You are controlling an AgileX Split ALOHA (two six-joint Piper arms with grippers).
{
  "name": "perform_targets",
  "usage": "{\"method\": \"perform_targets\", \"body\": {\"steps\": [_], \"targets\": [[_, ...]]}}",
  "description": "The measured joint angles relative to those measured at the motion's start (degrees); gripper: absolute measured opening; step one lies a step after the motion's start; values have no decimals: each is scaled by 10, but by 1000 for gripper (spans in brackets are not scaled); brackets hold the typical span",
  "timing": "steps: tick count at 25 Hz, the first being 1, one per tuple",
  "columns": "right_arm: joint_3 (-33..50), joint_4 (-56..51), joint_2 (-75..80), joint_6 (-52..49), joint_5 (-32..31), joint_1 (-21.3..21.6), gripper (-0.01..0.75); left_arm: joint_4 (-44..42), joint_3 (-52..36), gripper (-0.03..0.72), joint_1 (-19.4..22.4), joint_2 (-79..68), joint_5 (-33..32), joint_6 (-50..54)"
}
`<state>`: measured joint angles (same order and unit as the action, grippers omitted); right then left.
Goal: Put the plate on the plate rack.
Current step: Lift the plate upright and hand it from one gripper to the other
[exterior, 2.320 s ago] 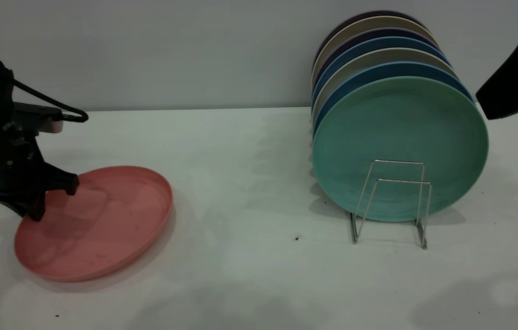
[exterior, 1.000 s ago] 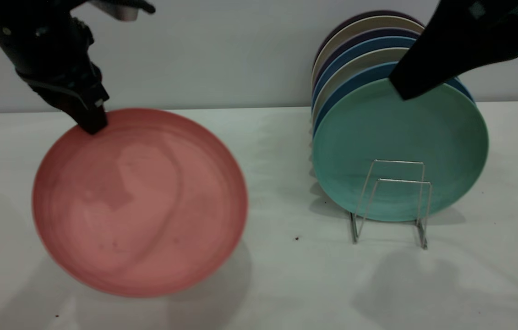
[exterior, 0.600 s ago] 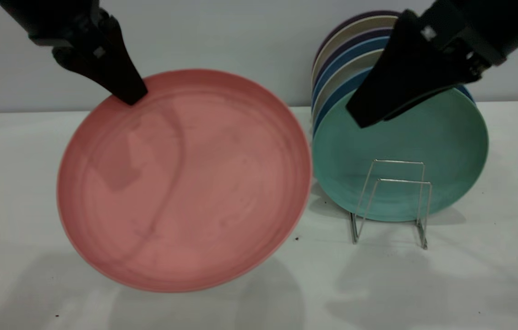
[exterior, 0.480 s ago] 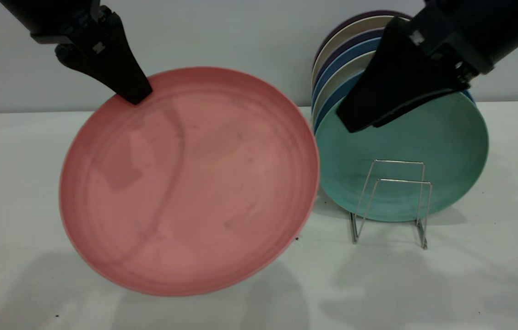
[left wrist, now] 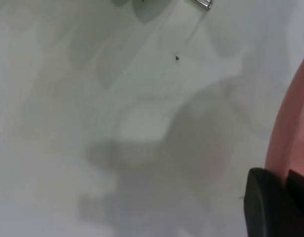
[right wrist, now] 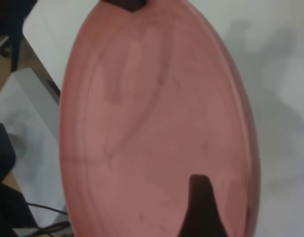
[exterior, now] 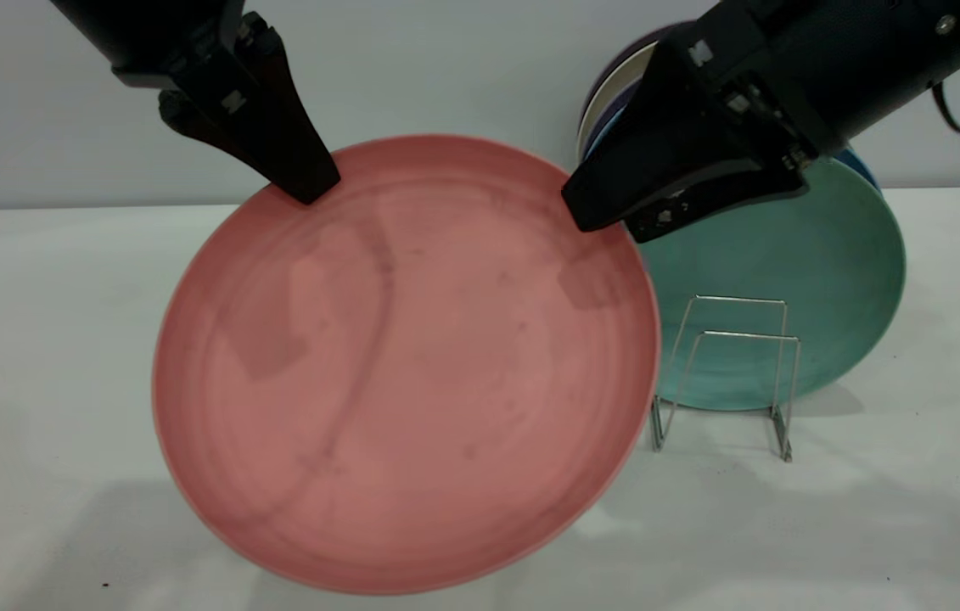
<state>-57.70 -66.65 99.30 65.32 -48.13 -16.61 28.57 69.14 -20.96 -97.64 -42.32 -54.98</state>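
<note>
My right gripper will next grab the plate by its rim (exterior: 616, 244). It will then take over the salmon-pink plate and set it in the plate rack (exterior: 738, 339).
The salmon-pink plate (exterior: 412, 365) hangs upright in the air, its face toward the exterior camera, left of the plate rack (exterior: 738, 339). My left gripper (exterior: 305, 182) is shut on its upper left rim; the left wrist view shows that rim (left wrist: 292, 123) held between the dark fingers (left wrist: 268, 207). From the upper right comes my right gripper (exterior: 611, 227), open, its jaws standing either side of the plate's upper right rim. In the right wrist view one finger (right wrist: 198, 207) lies over the plate's face (right wrist: 156, 123); the other is hidden.
A mint-green plate (exterior: 785, 255) stands in the rack with several blue, beige and purple plates (exterior: 615, 85) behind it. Two low wire loops at the rack's front hold nothing. The white table (exterior: 38, 339) meets a grey wall behind.
The left gripper lifted the plate off the table, tipped it upright and carried it right toward the rack. The right arm came down from the upper right to the plate's rim.
</note>
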Motion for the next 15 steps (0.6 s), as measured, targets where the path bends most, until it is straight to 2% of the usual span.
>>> {"method": "perform_targets", "body": {"steps": [6, 10, 13, 15], "targets": [[-2, -22, 24, 25, 3, -34, 576, 16, 0, 13, 0, 0, 2, -9], [-4, -32, 37, 33, 27, -66, 520, 32, 0, 13, 0, 0, 2, -21], [-7, -37, 43, 36, 42, -73, 403, 42, -1, 13, 0, 0, 2, -29], [-7, -38, 46, 36, 49, -73, 265, 42, -1, 14, 0, 0, 2, -31]]}}
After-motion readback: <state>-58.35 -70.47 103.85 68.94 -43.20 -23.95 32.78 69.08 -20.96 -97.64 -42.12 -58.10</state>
